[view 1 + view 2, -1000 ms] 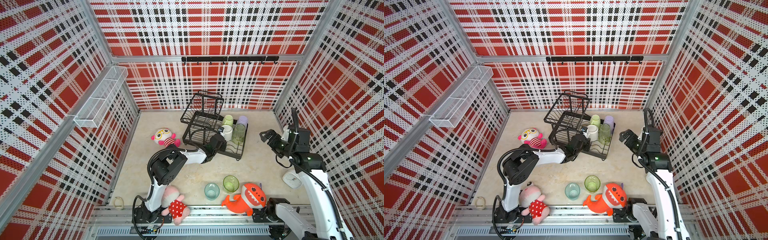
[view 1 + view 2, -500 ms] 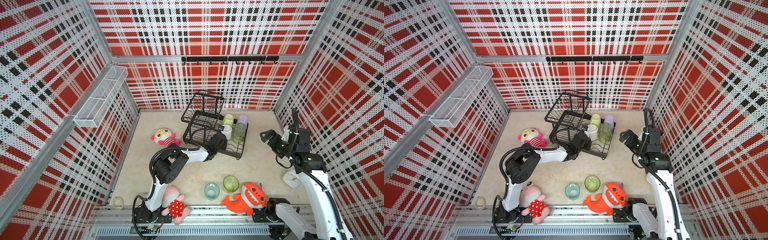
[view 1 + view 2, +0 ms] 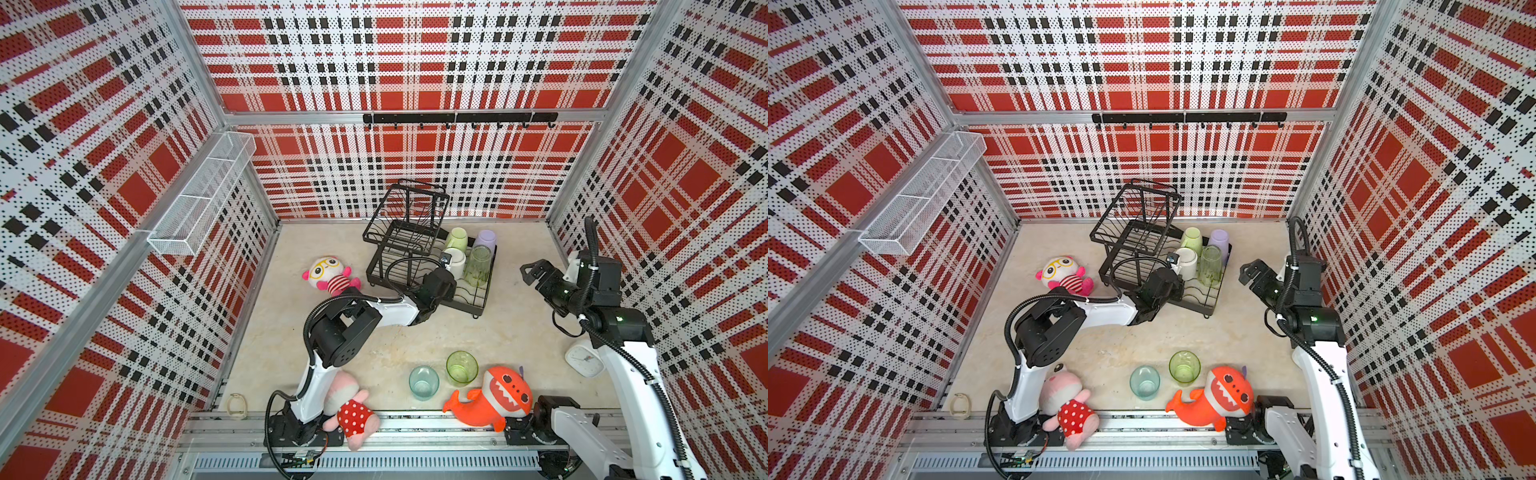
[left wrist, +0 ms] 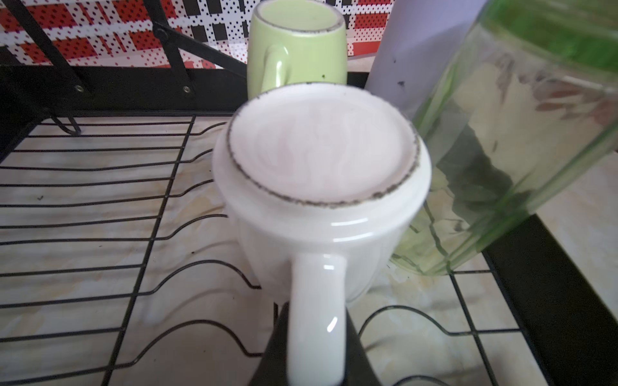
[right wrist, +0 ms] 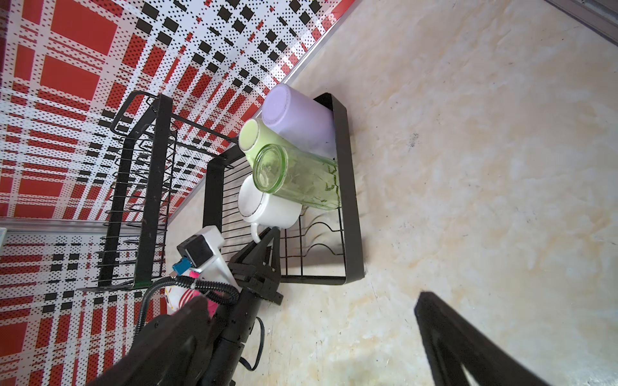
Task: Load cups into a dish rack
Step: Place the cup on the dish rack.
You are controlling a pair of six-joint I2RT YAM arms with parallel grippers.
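My left gripper releases the white mug now, since the white mug's lower rim (image 3: 457,276) meets the dish rack's base wires beside the tall green glass.
The black wire dish rack (image 3: 490,282) stands at the back of the table. In its wide base, upside down, are a pale green mug (image 3: 457,239), a lilac tumbler (image 3: 485,240), a tall clear green glass (image 3: 478,266) and a white mug (image 3: 455,259). My left gripper (image 4: 316,310) is shut on the white mug's handle (image 4: 317,294), and the mug's underside (image 4: 321,160) faces up. A short green glass (image 3: 461,368) and a teal glass (image 3: 424,381) stand upright near the front edge. My right gripper (image 3: 534,270) hangs open and empty to the right of the rack.
Plush toys (image 3: 330,276) lie left of the rack, at the front left (image 3: 349,409) and at the front right (image 3: 492,399). A white clock (image 3: 584,359) lies by the right arm. A white mesh shelf (image 3: 203,191) and a black hook rail (image 3: 457,118) hang on the walls.
The left arm's elbow has shifted very slightly while its gripper stays on the white mug's handle in the rack. The right arm has not moved.
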